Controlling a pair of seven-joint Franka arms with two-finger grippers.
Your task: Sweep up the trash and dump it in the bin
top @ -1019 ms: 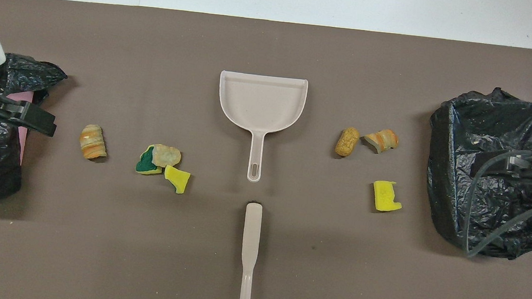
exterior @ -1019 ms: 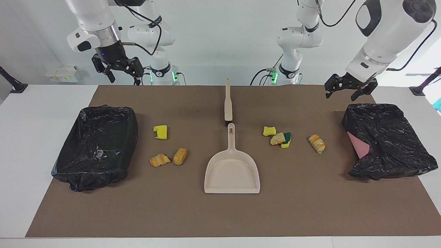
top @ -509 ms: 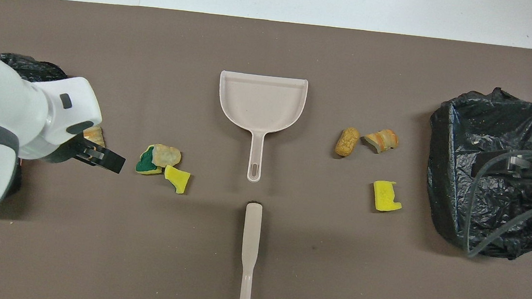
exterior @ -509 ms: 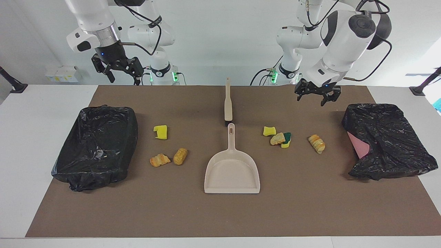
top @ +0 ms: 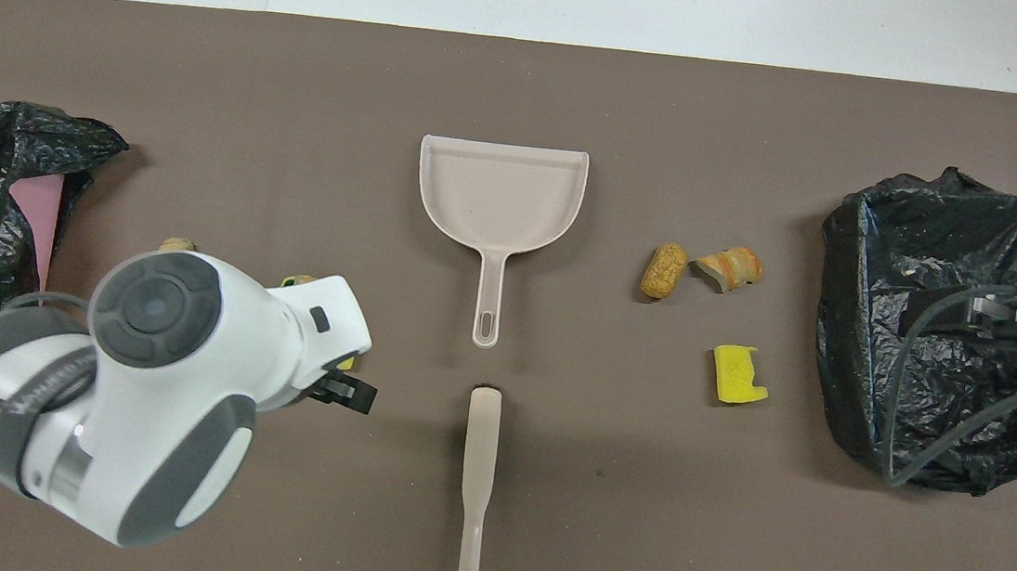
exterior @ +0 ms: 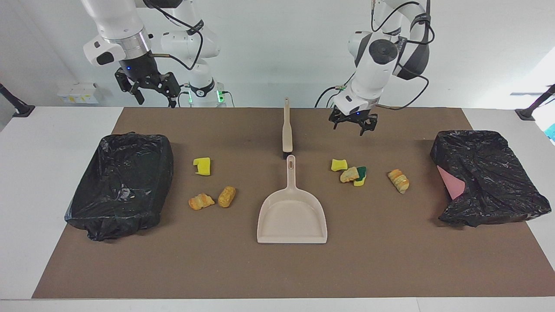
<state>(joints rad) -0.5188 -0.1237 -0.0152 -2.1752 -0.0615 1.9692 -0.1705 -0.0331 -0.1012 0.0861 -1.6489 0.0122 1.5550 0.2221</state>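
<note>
The dustpan's broad scoop is wider than the robot's fingers can open, so the right gripper will next grab the dustpan by its narrow handle (top: 489, 299).
The trash lies on the brown mat on both sides of the beige dustpan (exterior: 292, 216). Toward the right arm's end lie a yellow sponge chunk (exterior: 202, 166), a croissant bit (exterior: 200, 201) and a bread bit (exterior: 226, 196). Toward the left arm's end lie a yellow chunk (exterior: 339, 164), a pastry bit (exterior: 349, 174), a green-yellow sponge (exterior: 361, 177) and a croissant (exterior: 399, 180). A beige brush (exterior: 287, 130) lies nearer to the robots than the dustpan's handle. My left gripper (exterior: 353, 128) is open and empty, in the air over the mat beside the brush. My right gripper (exterior: 156, 97) is open, raised over the mat's edge, and waits.
A bin lined with a black bag (exterior: 121, 184) stands at the right arm's end. A second black-bagged bin (exterior: 490, 177), with pink showing, stands at the left arm's end. In the overhead view the left arm (top: 154, 382) hides the trash cluster at its end.
My left arm has swung from over its bin toward the middle, and its gripper now hangs beside the brush. The right arm, trash, dustpan and brush have not moved.
</note>
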